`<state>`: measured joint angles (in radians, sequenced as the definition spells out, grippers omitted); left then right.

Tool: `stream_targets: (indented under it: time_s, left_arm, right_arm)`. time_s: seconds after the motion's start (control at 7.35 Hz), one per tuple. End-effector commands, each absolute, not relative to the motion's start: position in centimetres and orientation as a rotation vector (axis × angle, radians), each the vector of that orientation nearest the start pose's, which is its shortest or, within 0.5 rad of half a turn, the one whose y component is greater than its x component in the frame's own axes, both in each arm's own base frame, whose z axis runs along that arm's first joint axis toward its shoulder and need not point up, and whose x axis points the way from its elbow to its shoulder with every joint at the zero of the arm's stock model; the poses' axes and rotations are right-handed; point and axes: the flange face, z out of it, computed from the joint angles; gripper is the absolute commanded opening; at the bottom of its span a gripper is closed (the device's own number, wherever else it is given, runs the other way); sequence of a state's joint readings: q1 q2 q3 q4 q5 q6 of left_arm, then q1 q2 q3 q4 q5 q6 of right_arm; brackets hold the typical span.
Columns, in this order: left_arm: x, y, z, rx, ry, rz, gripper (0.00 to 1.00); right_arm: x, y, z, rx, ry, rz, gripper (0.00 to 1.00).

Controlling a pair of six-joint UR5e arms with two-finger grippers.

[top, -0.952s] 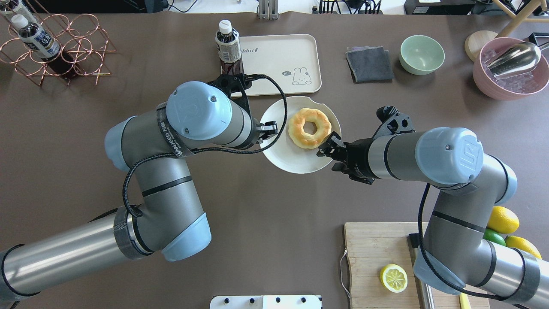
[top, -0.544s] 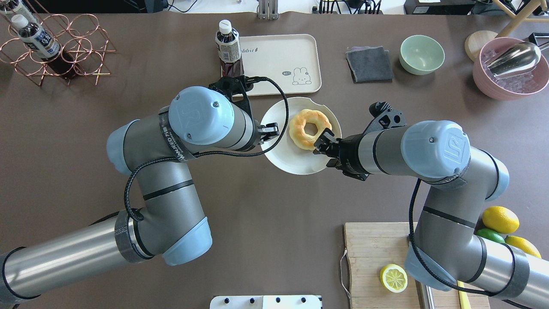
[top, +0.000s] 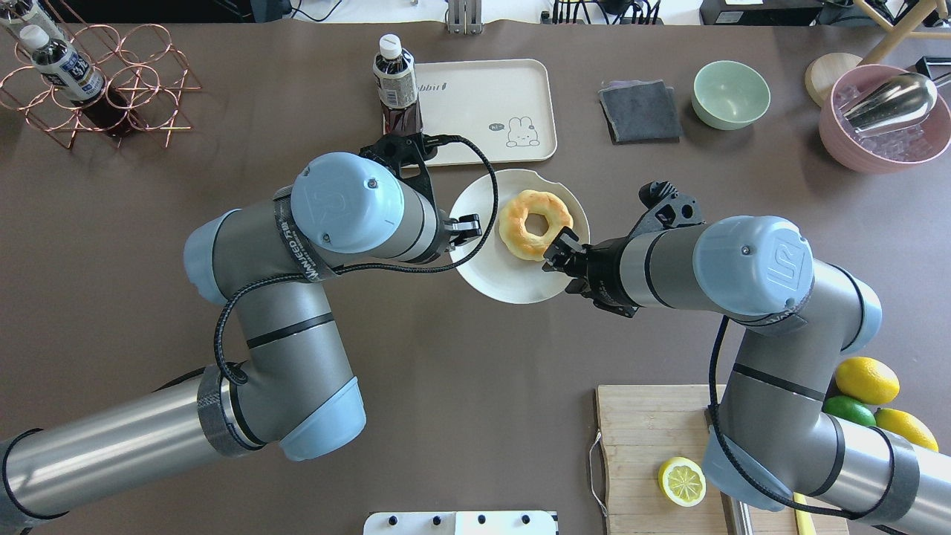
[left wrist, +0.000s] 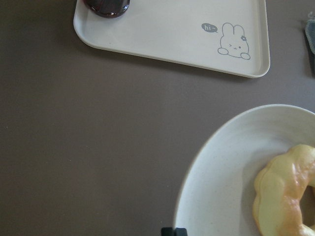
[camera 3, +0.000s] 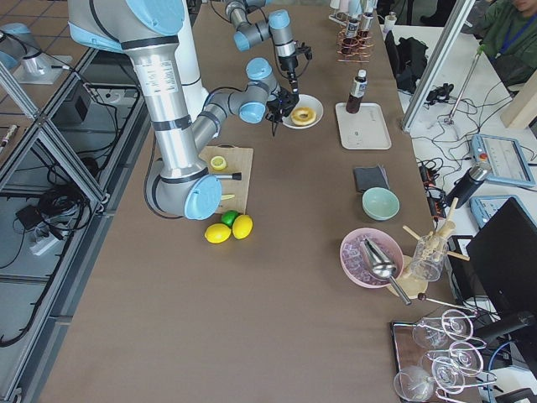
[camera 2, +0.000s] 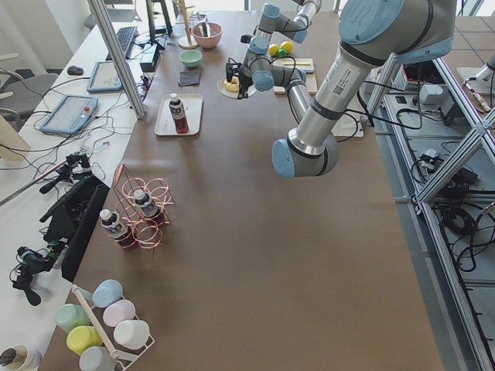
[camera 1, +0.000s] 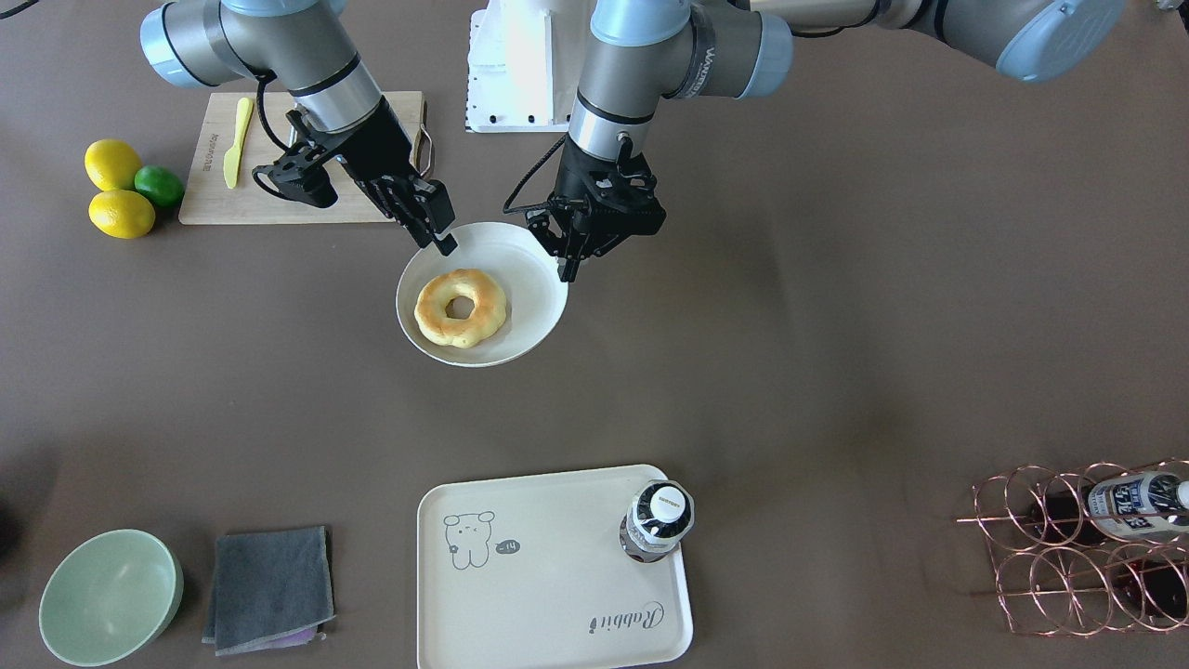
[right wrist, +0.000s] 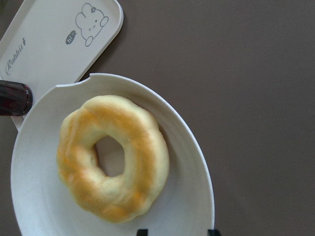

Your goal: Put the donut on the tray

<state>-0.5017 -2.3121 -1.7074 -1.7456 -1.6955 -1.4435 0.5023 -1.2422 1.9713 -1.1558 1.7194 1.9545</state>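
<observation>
Next, my right gripper grabs the white plate by its rim (camera 1: 566,285) to bring the donut to the tray (camera 1: 535,569).
The golden donut (top: 516,227) lies on a round white plate (top: 505,279) mid-table. It also shows in the front view (camera 1: 483,321) and the right wrist view (right wrist: 142,152). The cream tray (top: 483,104) with the rabbit drawing lies just beyond the plate, apart from it. My left gripper (top: 469,224) is at the plate's left rim, with its fingertips together on the rim (left wrist: 174,231). My right gripper (top: 559,249) is open and empty over the plate's right side, close to the donut and not touching it.
A dark drink bottle (top: 394,78) stands on the tray's left corner. A grey cloth (top: 640,111) and a green bowl (top: 731,94) lie right of the tray. A cutting board (top: 646,446) with a lemon half (top: 682,481) is near right. A wire rack (top: 96,89) is far left.
My right gripper has moved left over the plate towards the donut. My left arm has shifted slightly and its gripper stays at the plate's rim. The donut has not moved.
</observation>
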Motion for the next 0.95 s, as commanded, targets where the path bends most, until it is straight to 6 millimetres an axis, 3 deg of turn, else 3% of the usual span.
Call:
stream_targets:
  time_s: [0.0, 0.68, 0.82]
  left_arm:
    - [53.3, -42.7, 13.6, 0.222, 1.038, -0.272, 0.00]
    - [53.2, -41.8, 14.3, 0.228, 1.037, -0.267, 0.00]
    - [53.1, -41.8, 14.2, 0.228, 1.039, -0.267, 0.00]
  right_arm:
    - [-43.3, -37.4, 25.7, -0.063, -1.168, 0.706, 0.52]
    - [-44.0, -37.0, 27.4, -0.067, -1.134, 0.711, 0.55]
    - [-44.0, -37.0, 27.2, -0.061, -1.138, 0.720, 0.47]
